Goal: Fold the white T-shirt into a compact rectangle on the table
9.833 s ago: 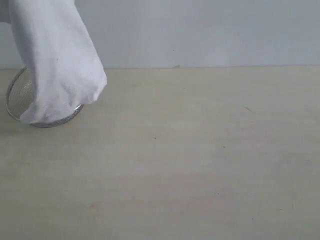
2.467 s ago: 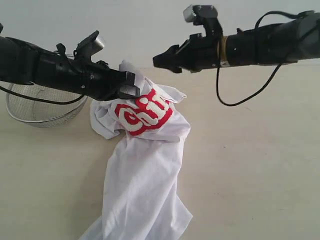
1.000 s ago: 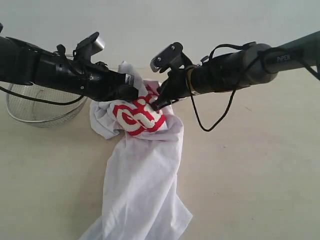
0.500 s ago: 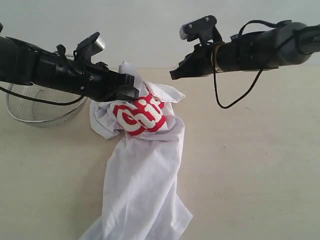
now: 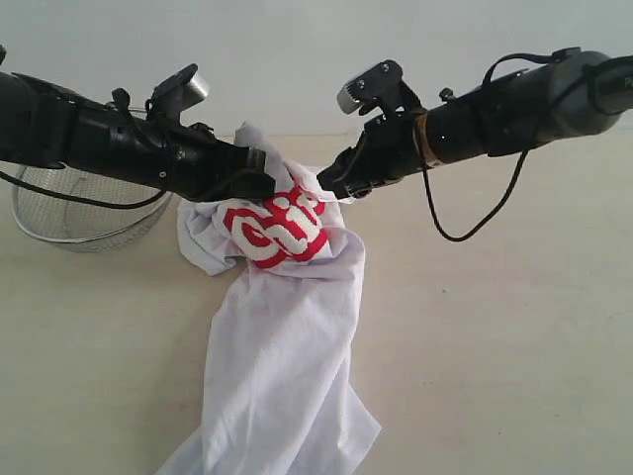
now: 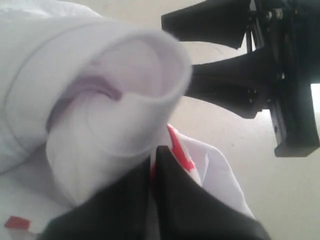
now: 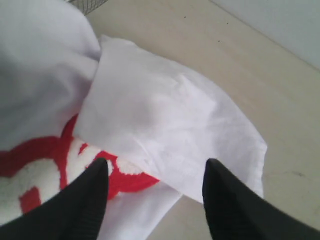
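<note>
I should fold the white T-shirt next, so I should grab it with my right gripper by its upper flap (image 5: pixel 329 188) above the red lettering (image 5: pixel 279 230).
The white T-shirt (image 5: pixel 282 346) lies bunched on the table (image 5: pixel 495 346), its red lettered band (image 5: pixel 277 226) facing up and a long white part trailing toward the front edge. My left gripper (image 5: pixel 259 178) is shut on a raised fold at the shirt's top, and in the left wrist view cloth (image 6: pixel 100 100) is pinched between the closed jaws (image 6: pixel 154 157). My right gripper (image 5: pixel 331 188) hovers open just over the shirt's upper right flap (image 7: pixel 170 115). Its jaws (image 7: pixel 156 167) stand apart with nothing between them.
A wire-mesh metal bowl (image 5: pixel 69 213) stands at the far left behind the left arm. A loose black cable (image 5: pixel 465 223) hangs below the right arm. Bare tabletop stretches to the right of the shirt. A pale wall closes off the back.
A second ago the right gripper sat on the red lettering. It lifted up and to the right, then came back down to the shirt's upper right flap with its jaws open. The left arm held still.
</note>
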You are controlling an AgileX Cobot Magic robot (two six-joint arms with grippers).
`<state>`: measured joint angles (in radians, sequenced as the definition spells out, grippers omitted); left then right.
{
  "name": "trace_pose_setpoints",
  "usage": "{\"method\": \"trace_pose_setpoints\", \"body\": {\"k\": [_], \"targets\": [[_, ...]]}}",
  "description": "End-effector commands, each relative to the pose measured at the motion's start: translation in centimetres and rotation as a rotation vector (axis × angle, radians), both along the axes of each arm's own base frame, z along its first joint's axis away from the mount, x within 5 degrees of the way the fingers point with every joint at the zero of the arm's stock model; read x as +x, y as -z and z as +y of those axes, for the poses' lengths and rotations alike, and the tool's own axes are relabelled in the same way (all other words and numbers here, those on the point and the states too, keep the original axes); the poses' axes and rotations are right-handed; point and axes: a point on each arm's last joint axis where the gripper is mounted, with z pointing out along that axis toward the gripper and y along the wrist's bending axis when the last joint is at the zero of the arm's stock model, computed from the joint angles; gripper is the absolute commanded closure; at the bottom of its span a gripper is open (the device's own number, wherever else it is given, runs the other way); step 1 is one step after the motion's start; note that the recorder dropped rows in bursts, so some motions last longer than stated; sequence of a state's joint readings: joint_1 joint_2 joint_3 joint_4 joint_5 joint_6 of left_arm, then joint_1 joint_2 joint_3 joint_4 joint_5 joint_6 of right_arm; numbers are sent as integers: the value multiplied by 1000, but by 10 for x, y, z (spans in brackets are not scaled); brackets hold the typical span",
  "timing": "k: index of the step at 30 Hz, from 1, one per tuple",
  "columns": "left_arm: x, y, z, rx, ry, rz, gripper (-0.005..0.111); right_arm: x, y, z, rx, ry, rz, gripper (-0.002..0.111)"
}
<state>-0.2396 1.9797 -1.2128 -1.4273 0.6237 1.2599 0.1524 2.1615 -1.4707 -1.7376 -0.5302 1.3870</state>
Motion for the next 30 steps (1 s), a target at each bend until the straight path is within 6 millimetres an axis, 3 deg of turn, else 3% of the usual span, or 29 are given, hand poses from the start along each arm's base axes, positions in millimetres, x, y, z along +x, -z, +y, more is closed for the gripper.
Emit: {"method": "trace_pose_setpoints", "body": {"k": [1,6,9,16,25,30], "targets": [[-2,1,-2,7,12,-2,102,-6,4,1,-1,-51,11,52],[-2,1,-2,7,12,-2,102,-6,23,2,-28,-43,41,50],[-2,0,-2,5,11,-1,102,-6,41,15,-102,-50,25,50],[-2,0,-2,5,11,-1,102,4,32,48,-110,11,-114,50],[-2,0,-2,5,11,-1,102,23,23,49,-116,56,-179,107],[-2,0,-2,5,11,-1,102,30,17,33,-152,169,-175,108]]}}
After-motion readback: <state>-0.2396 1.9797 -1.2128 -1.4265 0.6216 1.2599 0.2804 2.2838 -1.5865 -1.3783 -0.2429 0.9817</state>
